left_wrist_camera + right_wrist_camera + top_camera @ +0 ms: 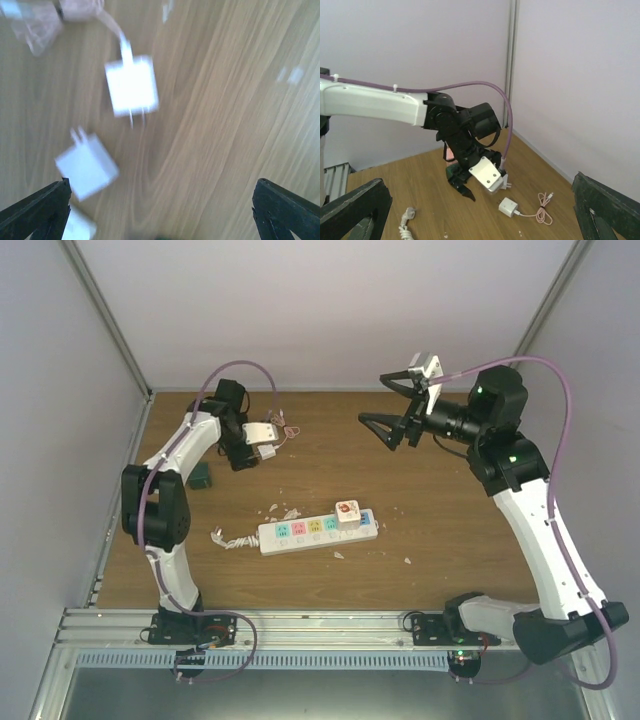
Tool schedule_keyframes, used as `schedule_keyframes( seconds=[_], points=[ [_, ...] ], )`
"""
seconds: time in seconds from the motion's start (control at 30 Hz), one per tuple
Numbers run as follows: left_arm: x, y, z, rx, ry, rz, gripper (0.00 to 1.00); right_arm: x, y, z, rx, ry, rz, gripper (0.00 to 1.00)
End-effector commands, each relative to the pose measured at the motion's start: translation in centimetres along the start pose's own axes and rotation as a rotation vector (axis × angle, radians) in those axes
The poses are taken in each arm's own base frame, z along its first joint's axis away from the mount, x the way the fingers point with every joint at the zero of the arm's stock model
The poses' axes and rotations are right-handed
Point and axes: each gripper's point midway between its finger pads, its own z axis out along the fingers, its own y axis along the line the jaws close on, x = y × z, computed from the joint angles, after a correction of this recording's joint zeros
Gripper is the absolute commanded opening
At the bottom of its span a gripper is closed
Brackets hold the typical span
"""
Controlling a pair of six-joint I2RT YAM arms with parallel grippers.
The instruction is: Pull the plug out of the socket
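Next, to pull the white cube plug (347,512) off, my left gripper grabs its sides facing the socket's long edges, leaving the socket's near end free for holding.
The socket, a long white power strip (318,530) with pastel outlet faces, lies on the wooden table with its short white cord (232,539) coiled at its left end. A white cube plug (347,512) with an orange picture on top sits in an outlet near the strip's right end. My left gripper (240,458) is open and empty, low over the table's far left; the left wrist view (160,212) is blurred. My right gripper (371,398) is open and empty, raised far behind the strip. The strip is out of both wrist views.
Loose white chargers (131,85) (86,164) lie under the left gripper, one with a pink cable (542,210). A dark green object (201,477) sits by the left arm. White crumbs (285,511) lie around the strip. Walls close in on three sides.
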Motion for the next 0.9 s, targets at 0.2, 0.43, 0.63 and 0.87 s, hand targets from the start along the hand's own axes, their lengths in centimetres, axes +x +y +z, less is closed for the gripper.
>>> schedule_keyframes(
  seconds=[0.2, 0.43, 0.63, 0.87],
  points=[
    [-14.6, -3.4, -12.7, 0.182, -0.922, -0.226, 0.99, -4.4, -0.1, -2.1, 0.081, -0.087, 0.062, 1.00],
    [-18.8, -14.2, -7.9, 0.308, -0.863, -0.084, 0.99, -4.4, -0.6, -2.5, 0.078, -0.099, 0.140, 1.00],
    [-20.8, -17.8, -5.7, 0.377, -0.869, -0.055, 0.99, -5.1, -1.4, -3.3, 0.108, -0.115, 0.175, 1.00],
    [-22.8, -20.2, -3.6, 0.404, -0.841, -0.023, 0.96, -5.0, -1.9, -3.7, 0.121, -0.116, 0.202, 1.00]
  ],
)
